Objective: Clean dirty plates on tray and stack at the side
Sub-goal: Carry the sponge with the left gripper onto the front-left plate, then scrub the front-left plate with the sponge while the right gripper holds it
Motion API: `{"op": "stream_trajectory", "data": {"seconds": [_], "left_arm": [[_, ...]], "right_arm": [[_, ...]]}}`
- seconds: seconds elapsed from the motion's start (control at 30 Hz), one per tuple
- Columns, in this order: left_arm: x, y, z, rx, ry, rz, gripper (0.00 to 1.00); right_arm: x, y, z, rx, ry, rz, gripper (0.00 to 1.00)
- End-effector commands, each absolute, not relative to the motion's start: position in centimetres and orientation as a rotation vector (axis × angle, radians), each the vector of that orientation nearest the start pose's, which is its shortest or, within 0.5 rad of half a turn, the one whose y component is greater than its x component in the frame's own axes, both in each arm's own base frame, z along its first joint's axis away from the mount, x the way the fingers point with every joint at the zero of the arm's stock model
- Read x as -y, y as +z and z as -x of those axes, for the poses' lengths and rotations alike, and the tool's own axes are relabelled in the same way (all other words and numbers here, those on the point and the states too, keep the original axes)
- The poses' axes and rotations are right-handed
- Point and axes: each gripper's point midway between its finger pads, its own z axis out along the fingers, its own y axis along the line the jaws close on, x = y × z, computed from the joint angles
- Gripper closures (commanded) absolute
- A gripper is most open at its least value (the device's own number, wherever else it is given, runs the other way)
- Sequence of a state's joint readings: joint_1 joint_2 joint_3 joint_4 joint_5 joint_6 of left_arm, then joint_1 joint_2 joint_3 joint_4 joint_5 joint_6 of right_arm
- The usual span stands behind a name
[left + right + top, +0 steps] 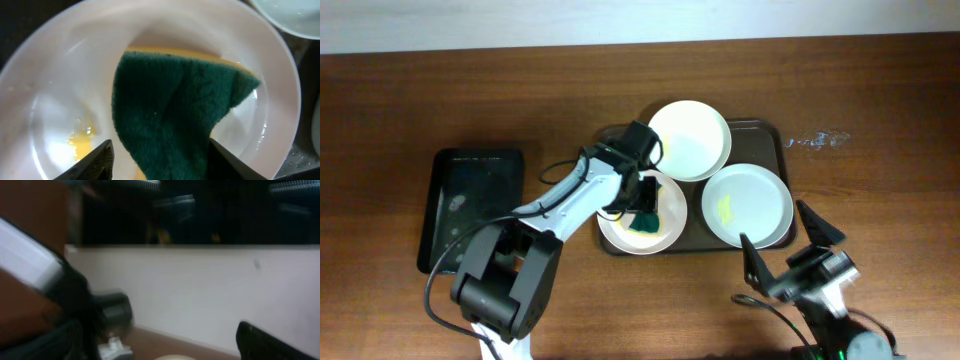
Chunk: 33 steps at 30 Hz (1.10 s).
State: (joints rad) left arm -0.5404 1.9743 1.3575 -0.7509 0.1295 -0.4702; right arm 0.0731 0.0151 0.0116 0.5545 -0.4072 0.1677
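Note:
My right gripper next grabs the plate under the sponge by the plate's rim on the right gripper's side. The plate's smeared side stays free to clean.
The dark brown tray (pixel 767 132) holds three white plates. The back plate (pixel 690 140) has a yellow smear at its left. The right plate (pixel 748 205) has a yellow smear in the middle. My left gripper (pixel 642 200) is over the front left plate (pixel 672 222), with a green sponge (pixel 646 222) between its fingers. In the left wrist view the sponge (pixel 175 115), green with a yellow back, lies on this plate (pixel 60 75) between my fingers (pixel 160 162), beside a yellow smear (pixel 82 142). My right gripper (pixel 772 224) is open and empty over the tray's front right corner.
A smaller black tray (pixel 472 205) lies on the wooden table at the left. Wet marks (pixel 817 140) show on the table right of the brown tray. The right wrist view is blurred, showing a pale wall and one dark finger (pixel 270 340).

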Motion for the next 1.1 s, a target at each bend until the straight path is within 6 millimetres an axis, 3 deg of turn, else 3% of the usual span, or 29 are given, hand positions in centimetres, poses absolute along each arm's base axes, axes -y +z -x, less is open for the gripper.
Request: {"op": "stream_trajectory", "data": {"seconds": [0.0,0.07,0.13,0.2,0.27,0.33,0.4,0.43,0.5,0.57,0.63,0.77,0.8,0.83,0.87,0.97,1.07], "left_arm": [[22.7,2.1,-33.7,-3.028,-0.357,-0.127,0.44],[22.6,2.1,-33.6,-3.032,-0.355,-0.126,0.44],[22.6,2.1,-33.6,-3.032,-0.355,-0.126,0.43],[22.6,2.1,-33.6,-3.03,-0.355,-0.127,0.42],[22.6,2.1,-33.6,-3.031,-0.356,-0.127,0.42],[22.6,2.1,-33.6,-3.031,-0.355,-0.126,0.41],[22.6,2.1,-33.6,-3.033,-0.355,-0.124,0.41],[22.7,2.1,-33.5,-3.037,-0.372,-0.125,0.4],[22.9,2.1,-33.3,-3.043,-0.389,-0.127,0.26],[23.0,2.1,-33.2,-3.044,-0.389,-0.135,0.25],[23.1,2.1,-33.1,-3.047,-0.387,-0.138,0.21],[23.1,2.1,-33.2,-3.043,-0.389,-0.138,0.43],[23.1,2.1,-33.2,-3.043,-0.389,-0.138,0.46],[23.1,2.1,-33.2,-3.044,-0.389,-0.138,0.53],[23.1,2.1,-33.2,-3.044,-0.389,-0.138,0.6],[23.1,2.1,-33.1,-3.045,-0.388,-0.138,0.7],[23.1,2.1,-33.1,-3.045,-0.388,-0.138,0.69]], "right_arm": [[-5.6,36.1,-16.7,-0.853,0.547,0.106,0.02],[-4.3,38.2,-17.2,-0.977,0.525,0.006,0.02],[-2.7,39.4,-17.5,-1.211,0.438,-0.112,0.02],[-2.5,40.5,-17.3,-1.409,0.347,-0.087,0.01],[-2.6,40.0,-18.0,-1.667,0.328,-0.113,0.02],[-4.2,38.6,-18.8,-1.872,0.396,-0.075,0.02],[-6.0,36.2,-19.2,-2.067,0.497,-0.052,0.02],[-6.3,34.9,-20.5,-2.14,0.553,-0.145,0.02],[-7.8,32.7,-21.7,-2.269,0.67,-0.19,0.02],[-9.0,30.6,-23.3,-2.378,0.712,-0.115,0.01],[-9.8,26.8,-24.0,-2.61,0.664,-0.029,0.0],[-12.1,20.7,-26.3,-2.907,0.642,-0.003,0.03],[-12.8,19.3,-26.9,-2.952,0.639,0.012,0.17],[-13.7,17.8,-27.7,-2.982,0.637,0.036,0.49],[-14.4,16.7,-28.6,-2.99,0.637,0.06,0.56],[-15.5,13.4,-31.3,-3.006,0.631,0.072,0.57],[-16.3,9.7,-33.3,-3.034,0.627,0.077,0.61]]}}
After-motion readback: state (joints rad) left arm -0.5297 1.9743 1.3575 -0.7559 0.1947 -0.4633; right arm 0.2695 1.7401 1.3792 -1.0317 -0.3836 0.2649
